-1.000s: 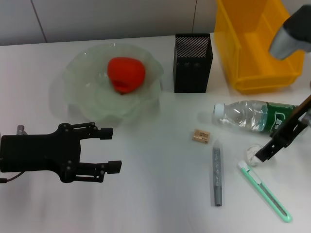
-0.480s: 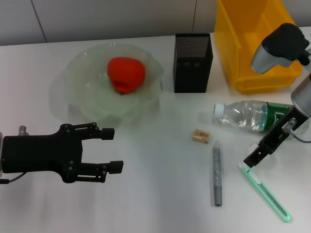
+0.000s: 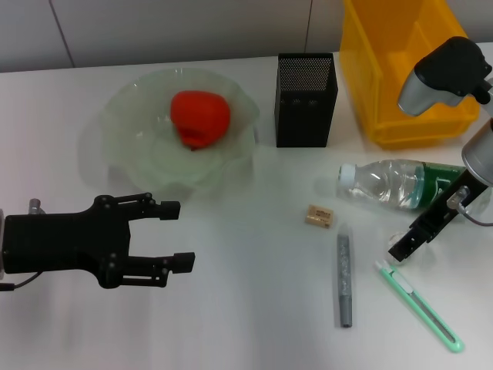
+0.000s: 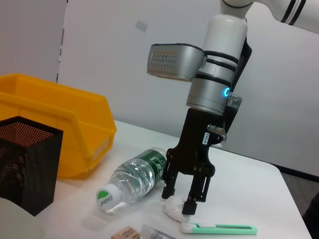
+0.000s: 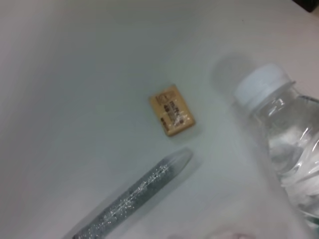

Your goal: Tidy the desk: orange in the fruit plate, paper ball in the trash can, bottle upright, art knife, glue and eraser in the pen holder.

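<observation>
My right gripper's fingers reach down on either side of the white paper ball (image 3: 417, 247) (image 5: 232, 235) on the desk, so it is now time to close on the ball.
The orange (image 3: 200, 117) lies in the pale-green fruit plate (image 3: 123, 116). Behind the desk (image 3: 246, 308) middle stands the black pen holder (image 3: 306, 100), with the yellow trash can (image 3: 404, 73) to its right. The bottle (image 3: 400, 183) lies on its side. My right gripper (image 4: 179, 199) reaches down just in front of it, open, its fingertips either side of the white paper ball (image 4: 174, 209) on the desk. The eraser (image 3: 319, 216), the grey glue (image 3: 344, 277) and the mint-green art knife (image 3: 420, 304) lie nearby. My left gripper (image 3: 177, 237) hovers open at the front left.
The right arm's grey wrist camera (image 3: 439, 73) hangs in front of the trash can. In the right wrist view the eraser (image 5: 172, 117), the glue (image 5: 134, 199) and the bottle's cap (image 5: 261, 82) lie close together.
The right arm has swung in and lowered its gripper onto the paper ball, which now mostly hides behind it in the head view. The left arm has barely moved.
</observation>
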### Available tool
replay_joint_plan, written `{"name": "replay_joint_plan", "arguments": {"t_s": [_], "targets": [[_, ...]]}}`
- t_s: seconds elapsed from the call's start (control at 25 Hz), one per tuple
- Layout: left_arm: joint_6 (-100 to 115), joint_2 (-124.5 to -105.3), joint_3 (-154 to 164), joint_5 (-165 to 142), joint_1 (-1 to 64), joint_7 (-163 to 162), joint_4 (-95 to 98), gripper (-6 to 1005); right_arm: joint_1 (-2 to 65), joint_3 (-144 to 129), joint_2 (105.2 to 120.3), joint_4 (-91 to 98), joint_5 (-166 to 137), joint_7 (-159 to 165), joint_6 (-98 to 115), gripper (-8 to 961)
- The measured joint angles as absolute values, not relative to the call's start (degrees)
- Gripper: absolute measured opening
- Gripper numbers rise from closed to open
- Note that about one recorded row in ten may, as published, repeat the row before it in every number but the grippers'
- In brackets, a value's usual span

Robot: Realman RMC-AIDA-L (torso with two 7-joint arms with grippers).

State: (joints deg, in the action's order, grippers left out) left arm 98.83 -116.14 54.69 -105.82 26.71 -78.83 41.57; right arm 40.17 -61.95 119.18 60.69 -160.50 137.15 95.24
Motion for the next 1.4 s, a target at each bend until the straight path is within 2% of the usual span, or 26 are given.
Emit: {"name": "replay_joint_plan", "arguments": {"t_s": [0.08, 0.28, 0.48, 1.08, 1.4], "targets": [[98.7, -116.12, 54.6, -105.8, 26.7, -78.8, 41.6, 842, 40.3, -62.0, 119.12, 59.9, -160.4, 137.1, 95.2, 751], [98.5, -116.11, 54.5, -105.8, 26.7, -78.8, 41.6, 842, 40.4, -62.0, 119.09, 59.7, -160.3, 137.1, 95.2, 553], [98.3, -116.14, 54.5, -105.8, 26.6, -78.8, 41.6, 842, 39.9, -61.4, 119.09, 61.9, -160.3, 137.1, 95.6, 450], [98.2, -116.38, 54.6, -105.8, 26.5, -77.9, 41.6, 842, 37.6, -56.7, 118.94, 90.9, -159.3, 137.7, 103.3, 444], [98.1, -116.98, 54.6, -105.8, 26.3, -77.4, 41.6, 842, 36.5, -56.6, 119.04, 89.9, -161.0, 136.7, 91.9, 442]]}}
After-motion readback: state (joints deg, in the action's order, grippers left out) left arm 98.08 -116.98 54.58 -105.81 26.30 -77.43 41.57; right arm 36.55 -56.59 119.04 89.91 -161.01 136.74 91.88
